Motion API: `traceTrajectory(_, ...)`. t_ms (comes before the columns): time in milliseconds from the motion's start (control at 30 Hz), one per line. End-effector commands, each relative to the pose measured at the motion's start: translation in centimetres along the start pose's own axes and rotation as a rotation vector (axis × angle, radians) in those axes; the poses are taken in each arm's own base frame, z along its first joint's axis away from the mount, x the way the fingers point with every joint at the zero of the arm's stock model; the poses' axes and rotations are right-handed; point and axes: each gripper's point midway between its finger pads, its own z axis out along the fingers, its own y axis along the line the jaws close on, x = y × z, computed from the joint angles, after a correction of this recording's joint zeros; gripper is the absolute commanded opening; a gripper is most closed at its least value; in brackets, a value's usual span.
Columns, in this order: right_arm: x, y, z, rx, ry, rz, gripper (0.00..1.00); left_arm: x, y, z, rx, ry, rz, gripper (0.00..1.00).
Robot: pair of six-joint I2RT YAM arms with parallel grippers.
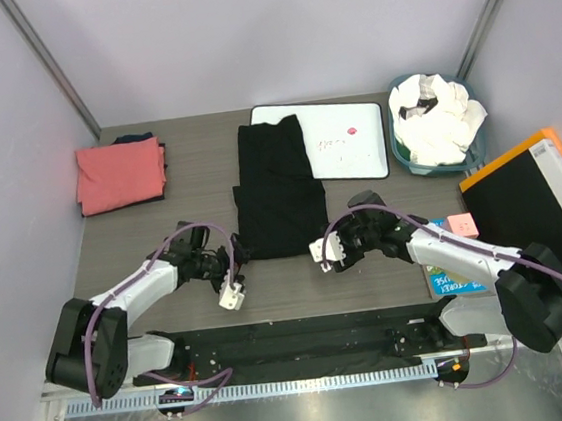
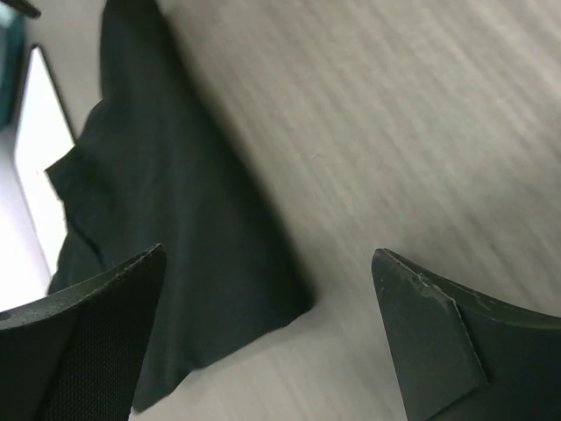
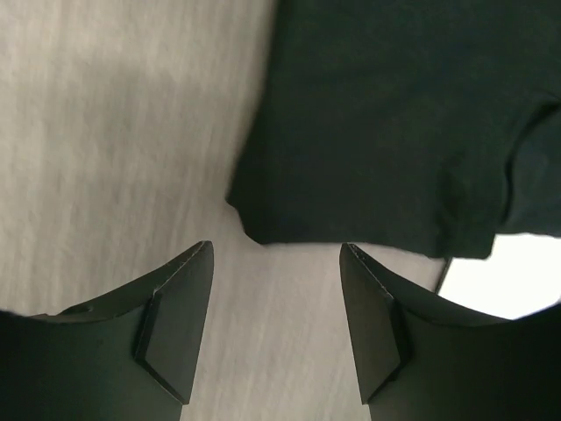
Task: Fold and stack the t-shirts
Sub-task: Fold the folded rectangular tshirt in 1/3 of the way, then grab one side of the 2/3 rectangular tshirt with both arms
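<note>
My right gripper will next grab the black t-shirt's near corner (image 3: 248, 220), opposite my left gripper's corner, to fold the t-shirt's near end over evenly.
A black t-shirt (image 1: 276, 186) lies folded into a long strip in the middle of the table, its far end partly on the white board (image 1: 346, 139). My left gripper (image 1: 233, 286) is open and empty just near-left of its near left corner (image 2: 184, 289). My right gripper (image 1: 324, 254) is open and empty just near-right of its near right corner (image 3: 351, 158). A folded coral-pink t-shirt (image 1: 119, 174) lies at the far left on something dark. White t-shirts (image 1: 439, 118) are heaped in a teal basket (image 1: 407, 162) at the far right.
A black and orange box (image 1: 537, 204) stands at the right edge. A pink note (image 1: 460, 224) and a blue booklet (image 1: 454, 278) lie by my right arm. Walls close the table on three sides.
</note>
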Motion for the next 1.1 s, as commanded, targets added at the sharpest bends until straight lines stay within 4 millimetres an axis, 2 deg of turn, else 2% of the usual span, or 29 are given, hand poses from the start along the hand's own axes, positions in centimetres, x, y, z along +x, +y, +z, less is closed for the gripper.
traceTrajectory(0, -1.4, 0.1, 1.1, -0.002, -0.039, 0.025, 0.65, -1.0, 0.3, 0.8, 0.028, -0.071, 0.120, 1.00)
traceTrajectory(167, -2.5, 0.9, 2.1, -0.032, -0.064, 0.032, 0.65, 0.3, 0.2, 1.3, 0.042, -0.040, 0.117, 1.00)
traceTrajectory(267, -2.4, 1.7, 2.8, -0.032, -0.059, 0.027, 0.65, 1.0, 0.4, 1.5, 0.038, -0.024, 0.116, 1.00)
traceTrajectory(467, -1.5, 1.2, 3.7, 0.000, -0.031, 0.031, 0.65, 2.8, 1.1, 1.9, 0.029, 0.031, 0.100, 1.00)
traceTrajectory(833, -0.1, 0.4, 5.5, 0.051, -0.006, 0.019, 0.65, 4.0, 1.6, 2.2, 0.025, 0.050, 0.078, 0.99)
traceTrajectory(933, 0.0, 0.4, 6.2, 0.043, -0.006, 0.009, 0.63, 4.1, 1.3, 2.5, 0.037, 0.051, 0.069, 0.92)
traceTrajectory(967, -0.1, 0.0, 6.3, 0.049, -0.010, 0.007, 0.61, 4.2, 0.9, 2.6, 0.046, 0.047, 0.055, 0.85)
traceTrajectory(1033, 0.1, 0.2, 6.6, 0.031, -0.004, 0.013, 0.43, 4.3, 0.7, 2.7, 0.058, 0.042, 0.051, 0.73)
traceTrajectory(1067, 0.0, 0.2, 6.6, 0.008, 0.002, 0.018, 0.34, 4.0, 0.0, 2.8, 0.082, 0.031, 0.031, 0.60)
